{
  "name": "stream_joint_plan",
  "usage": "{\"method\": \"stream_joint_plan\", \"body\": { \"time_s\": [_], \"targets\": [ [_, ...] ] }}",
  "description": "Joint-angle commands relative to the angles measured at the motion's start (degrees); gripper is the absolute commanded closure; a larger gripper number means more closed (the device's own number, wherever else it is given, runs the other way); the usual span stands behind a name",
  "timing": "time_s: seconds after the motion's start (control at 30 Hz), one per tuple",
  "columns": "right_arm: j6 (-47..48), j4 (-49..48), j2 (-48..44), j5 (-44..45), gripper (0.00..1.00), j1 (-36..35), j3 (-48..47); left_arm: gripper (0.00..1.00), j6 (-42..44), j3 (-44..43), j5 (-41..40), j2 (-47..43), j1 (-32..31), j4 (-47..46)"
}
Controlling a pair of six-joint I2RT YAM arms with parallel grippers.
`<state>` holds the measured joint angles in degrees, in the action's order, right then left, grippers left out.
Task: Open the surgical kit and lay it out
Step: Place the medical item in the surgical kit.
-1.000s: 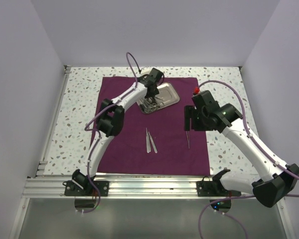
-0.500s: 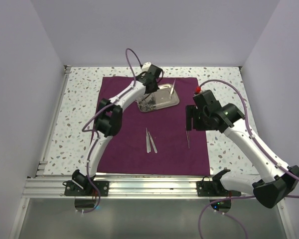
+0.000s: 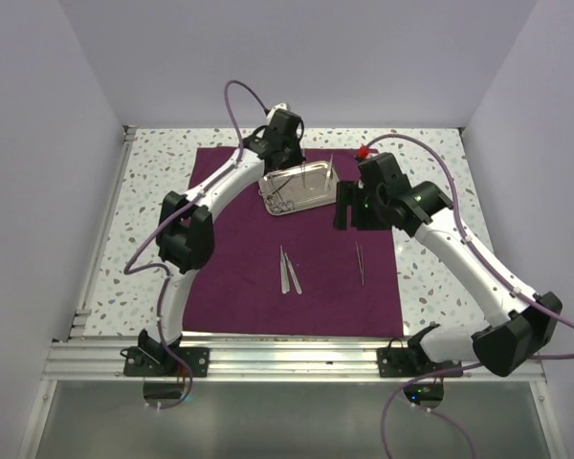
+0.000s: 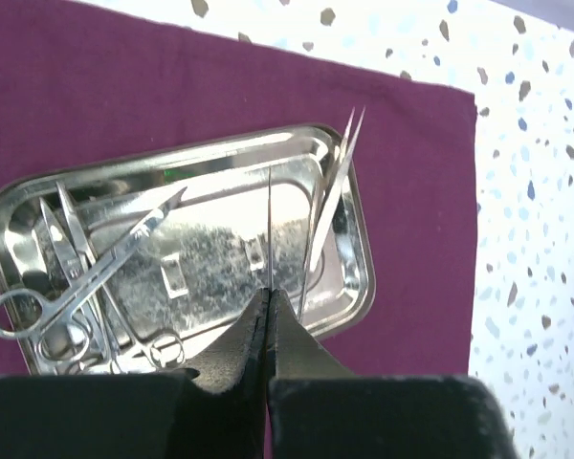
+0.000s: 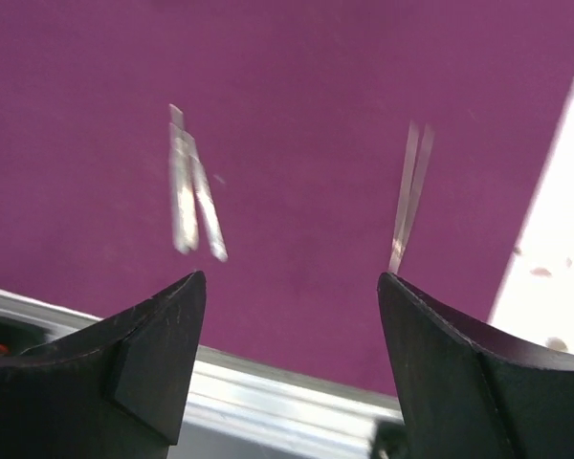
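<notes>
The thin steel instrument needs to lie on the cloth. My right gripper should next grab it by the end [image 3: 303, 185] opposite its pointed tip.
The maroon cloth [image 3: 230, 277] lies spread on the table. The steel tray [image 3: 264, 188] sits at its far middle and holds scissors [image 4: 86, 287] and other ringed instruments. My left gripper [image 3: 289, 158] hovers over the tray [image 4: 0, 206], shut [image 4: 269, 292] on a thin steel instrument [image 4: 269, 229] seen edge-on. Slim tweezers [image 4: 330, 201] lean over the tray's right rim. My right gripper [image 3: 344, 206] stands open [image 5: 292, 282] above the cloth, right of the tray. Two tweezers [image 3: 287, 271] and a thinner pair [image 3: 360, 261] lie on the cloth.
An aluminium rail [image 3: 287, 349] runs along the near edge of the speckled table [image 3: 153, 191]. White walls close in the left, right and back. Purple cables loop above both arms.
My left gripper has shut on the thin instrument in the tray and risen well up. My right gripper has moved left and farther from the bases, beside the tray.
</notes>
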<state>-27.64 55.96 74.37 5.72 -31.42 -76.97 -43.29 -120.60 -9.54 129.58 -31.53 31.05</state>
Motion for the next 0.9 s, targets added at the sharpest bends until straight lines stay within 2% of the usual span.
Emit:
{"method": "stream_joint_plan", "body": {
  "time_s": [0.0, 0.23, 0.37, 0.63, 0.7, 0.77, 0.8, 0.83, 0.87],
  "targets": [
    [0.9, -11.3, 2.6, -5.0, 0.23, 0.3, -5.0, 1.00, -2.8, 4.5, 7.4, -6.9, 0.2, -3.0],
    [-2.8, -23.0, 11.0, -4.6, 0.22, 1.9, -6.2, 1.00, -7.1, 10.6, 15.3, -14.0, -0.6, -4.4],
    [-4.6, -25.1, 17.1, -4.2, 0.22, 2.5, -9.6, 1.00, -8.7, 12.2, 18.1, -17.9, -0.6, -4.9],
    [-7.3, -29.2, 23.3, -4.4, 0.25, 2.5, -13.8, 1.00, -9.4, 13.4, 21.5, -21.5, -1.0, -3.9],
    [-7.8, -30.1, 24.5, -4.5, 0.38, 2.4, -14.3, 1.00, -9.1, 13.5, 22.1, -22.3, -1.0, -3.3],
    [-8.2, -30.9, 25.2, -4.8, 0.68, 2.4, -14.9, 1.00, -8.6, 13.5, 22.5, -23.1, -1.0, -2.7],
    [-8.4, -30.8, 25.8, -4.9, 0.89, 2.5, -15.1, 1.00, -8.0, 13.7, 22.6, -23.3, -1.0, -2.4],
    [-8.7, -30.7, 26.0, -5.1, 0.98, 2.4, -15.3, 1.00, -7.6, 13.7, 22.5, -23.5, -0.9, -2.4],
    [-8.7, -30.7, 25.9, -5.2, 1.00, 2.4, -15.1, 1.00, -7.2, 13.7, 22.5, -23.8, -0.8, -2.2]
  ]
}}
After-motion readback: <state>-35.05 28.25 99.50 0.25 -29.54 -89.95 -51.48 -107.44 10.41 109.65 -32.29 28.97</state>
